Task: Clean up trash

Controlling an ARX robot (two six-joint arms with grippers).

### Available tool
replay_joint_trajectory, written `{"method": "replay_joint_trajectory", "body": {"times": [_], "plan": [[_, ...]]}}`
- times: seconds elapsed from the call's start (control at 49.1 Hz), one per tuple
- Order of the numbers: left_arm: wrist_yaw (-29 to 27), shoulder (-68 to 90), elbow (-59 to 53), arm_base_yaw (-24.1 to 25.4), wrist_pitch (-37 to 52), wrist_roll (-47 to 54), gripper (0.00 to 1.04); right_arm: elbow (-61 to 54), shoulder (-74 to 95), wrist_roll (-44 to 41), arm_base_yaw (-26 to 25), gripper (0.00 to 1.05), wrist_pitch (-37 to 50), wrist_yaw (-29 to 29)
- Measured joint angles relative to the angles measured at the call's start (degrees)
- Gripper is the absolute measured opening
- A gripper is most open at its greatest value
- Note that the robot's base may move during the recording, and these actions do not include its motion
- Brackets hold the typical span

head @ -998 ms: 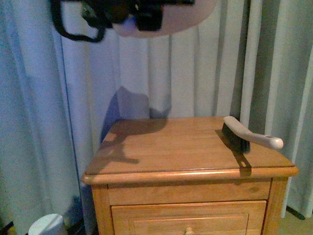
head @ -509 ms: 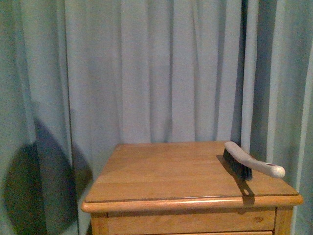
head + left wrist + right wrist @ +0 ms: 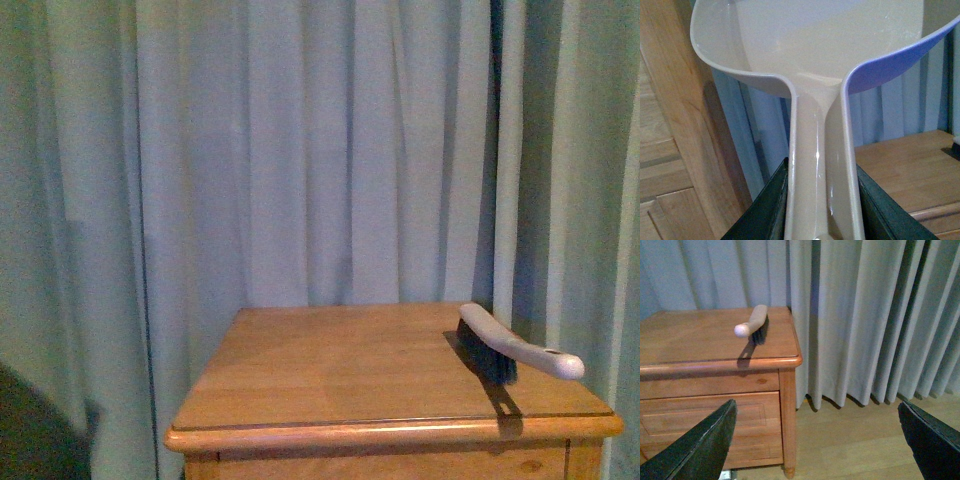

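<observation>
The right gripper grabs the brush by its smooth pale handle [image 3: 520, 345] next, to sweep up the trash.
No crumpled white paper wad shows in any view; the trash is out of view. My left gripper [image 3: 821, 210] is shut on the handle of the pale pinkish-white dustpan [image 3: 810, 45], whose scoop looks empty and fills the left wrist view. My right gripper [image 3: 817, 440] is open and empty, raised in front of the cabinet, over the wooden floor [image 3: 855, 440]. Neither gripper shows in the front view.
A wooden cabinet [image 3: 330, 370] with drawers stands before grey curtains [image 3: 300, 150]. A hand brush [image 3: 510, 348] with a pale handle and black bristles lies on its top near the right edge, also in the right wrist view [image 3: 752, 324].
The dustpan and left arm, at the top of the front view one second ago, have left it. The view has tilted upward, so the cabinet sits lower and its drawers are out of frame.
</observation>
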Motion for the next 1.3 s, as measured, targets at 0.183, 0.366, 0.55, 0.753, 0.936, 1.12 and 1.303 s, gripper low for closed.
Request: {"method": "replay_joint_trajectory", "body": {"times": [0.183,0.366,0.55,0.753,0.936,1.12,1.303], "plan": [[-0.2,-0.1,0.0,0.0,0.0,-0.2,0.29,3.7,9.5,-0.2,8.2,0.97,-5.9,14.8],[-0.2,-0.1,0.0,0.0,0.0,-0.2,0.29,20.2,31.2,1.2,8.9,0.97,-7.3,9.3],[-0.2,-0.1,0.0,0.0,0.0,-0.2,0.29,44.5,53.5,3.5,8.9,0.97,-15.8,4.9],[-0.2,-0.1,0.0,0.0,0.0,-0.2,0.29,66.5,74.7,6.8,9.5,0.97,-25.2,4.0],[-0.2,-0.1,0.0,0.0,0.0,-0.2,0.29,78.3,88.1,9.4,10.0,0.97,-30.1,3.8],[-0.2,-0.1,0.0,0.0,0.0,-0.2,0.29,84.9,98.4,12.0,10.3,0.97,-30.5,4.1],[-0.2,-0.1,0.0,0.0,0.0,-0.2,0.29,89.2,105.0,14.2,10.6,0.97,-30.4,4.1]]}}
